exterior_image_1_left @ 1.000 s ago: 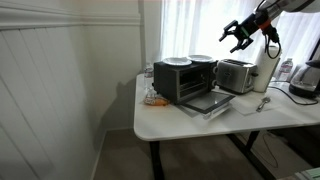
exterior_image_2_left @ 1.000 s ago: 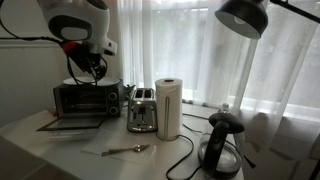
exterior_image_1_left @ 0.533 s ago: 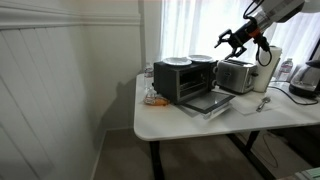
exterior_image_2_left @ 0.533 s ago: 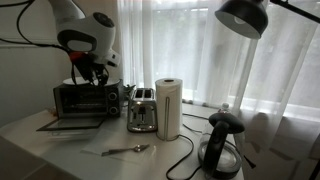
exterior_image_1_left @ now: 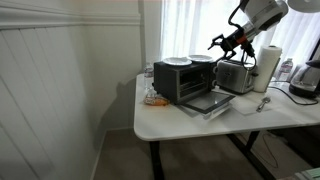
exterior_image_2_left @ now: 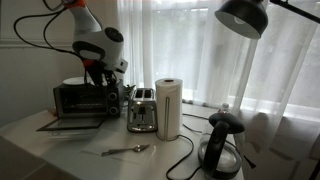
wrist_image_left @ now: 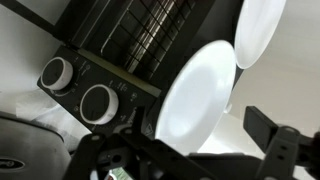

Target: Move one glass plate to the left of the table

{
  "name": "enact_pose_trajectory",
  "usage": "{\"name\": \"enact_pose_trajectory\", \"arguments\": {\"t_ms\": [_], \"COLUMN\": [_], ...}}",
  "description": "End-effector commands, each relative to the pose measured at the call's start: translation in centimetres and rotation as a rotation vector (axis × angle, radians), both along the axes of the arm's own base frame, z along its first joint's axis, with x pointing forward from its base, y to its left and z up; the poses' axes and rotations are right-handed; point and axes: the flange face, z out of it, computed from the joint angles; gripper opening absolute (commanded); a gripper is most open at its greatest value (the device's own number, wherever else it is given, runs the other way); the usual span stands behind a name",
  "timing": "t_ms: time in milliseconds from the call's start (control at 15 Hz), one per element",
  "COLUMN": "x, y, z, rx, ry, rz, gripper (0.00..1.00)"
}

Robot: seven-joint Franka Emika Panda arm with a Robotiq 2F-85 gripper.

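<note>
The nearer glass plate [wrist_image_left: 200, 95] is below my fingers in an outside view, so it isn't time to close yet. My gripper should first go about 3 cm outward and about 1 cm down, then close on the plate.
Two round whitish glass plates lie side by side on top of the black toaster oven [exterior_image_1_left: 185, 80]. In the wrist view the nearer glass plate [wrist_image_left: 200, 95] lies just ahead of my open gripper [wrist_image_left: 190, 150], between its dark fingers [wrist_image_left: 275, 140]. The second plate [wrist_image_left: 258, 30] lies beyond it. In an exterior view my gripper [exterior_image_1_left: 222, 42] hovers open and empty just above the plate [exterior_image_1_left: 200, 58] at the oven's toaster end. The other plate [exterior_image_1_left: 175, 61] lies farther along. The gripper [exterior_image_2_left: 98, 72] also shows above the oven [exterior_image_2_left: 85, 98]. Everything stands on the white table [exterior_image_1_left: 180, 125].
The oven door [exterior_image_1_left: 210, 100] hangs open over the table. A silver toaster [exterior_image_1_left: 236, 74], a paper towel roll [exterior_image_1_left: 268, 65] and a kettle [exterior_image_1_left: 305, 80] stand beside the oven. A spoon [exterior_image_1_left: 263, 102] lies in front. A lamp [exterior_image_2_left: 245, 17] hangs over the kettle side.
My arm has swung toward the toaster oven and come down closer to the plates. The gripper stays open; the plates have not moved.
</note>
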Motion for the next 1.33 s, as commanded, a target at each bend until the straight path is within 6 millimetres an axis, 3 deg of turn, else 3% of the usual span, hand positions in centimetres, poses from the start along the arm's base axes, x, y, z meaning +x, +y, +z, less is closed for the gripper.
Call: {"name": "enact_pose_trajectory", "arguments": {"t_ms": [0,400,867,1267], "x": [2.4,4.2,4.3,4.3], "y": [-0.8,-2.4,-1.8,-0.5], "z": [-1.0,-2.3,-2.7,-1.8], "rx": [0.044,0.096,0.130,0.140], "ry": [-0.043,-0.050,-0.020,-0.015], "rz": [-0.036,-0.083,-0.080,-0.042], "gripper": [1.00,1.00,1.00,1.00]}}
